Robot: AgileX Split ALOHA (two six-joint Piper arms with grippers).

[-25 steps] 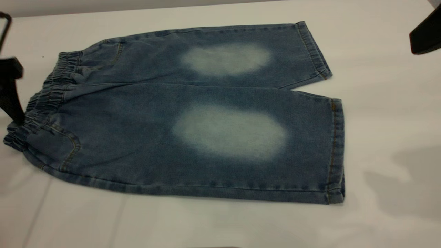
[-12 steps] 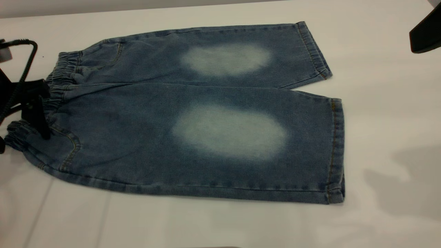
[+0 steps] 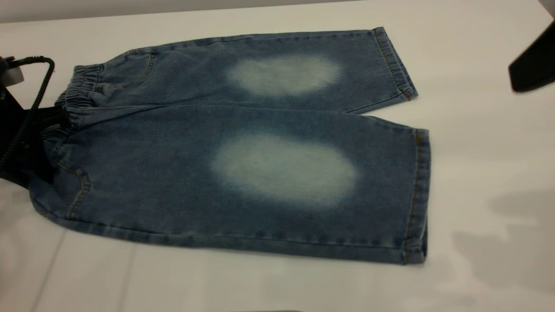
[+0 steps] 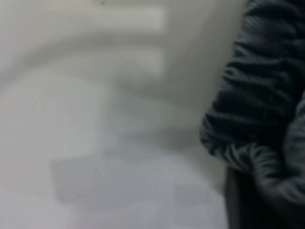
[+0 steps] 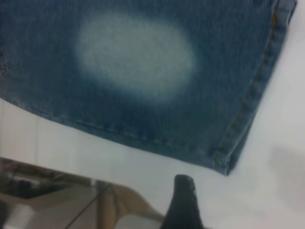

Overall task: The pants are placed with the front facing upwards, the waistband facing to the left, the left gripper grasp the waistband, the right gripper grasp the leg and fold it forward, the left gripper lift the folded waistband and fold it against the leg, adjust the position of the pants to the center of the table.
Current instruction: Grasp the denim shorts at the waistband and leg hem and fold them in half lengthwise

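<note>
The near leg lies flat and slack, so my right gripper will next grab the pants by the outer hem corner, where the stitched edge gapes slightly.
The blue denim pants lie front up on the white table, with a pale oval on each leg and the hems to the right. The gathered waistband points left. My left gripper sits at the near part of the waistband, shut on it, and the cloth there is bunched and partly hidden behind it. The left wrist view shows the ruffled waistband right against the gripper. My right gripper hangs above the table at the far right, clear of the pants.
A black braided cable loops above the left gripper. In the right wrist view the table's edge and a tan and grey structure beyond it show past the near leg's hem corner. Bare tabletop surrounds the pants.
My left gripper moved in from the left edge onto the near waistband and closed on it. The near waist corner drew inward and the near leg shifted slightly left. The right gripper dipped a little.
</note>
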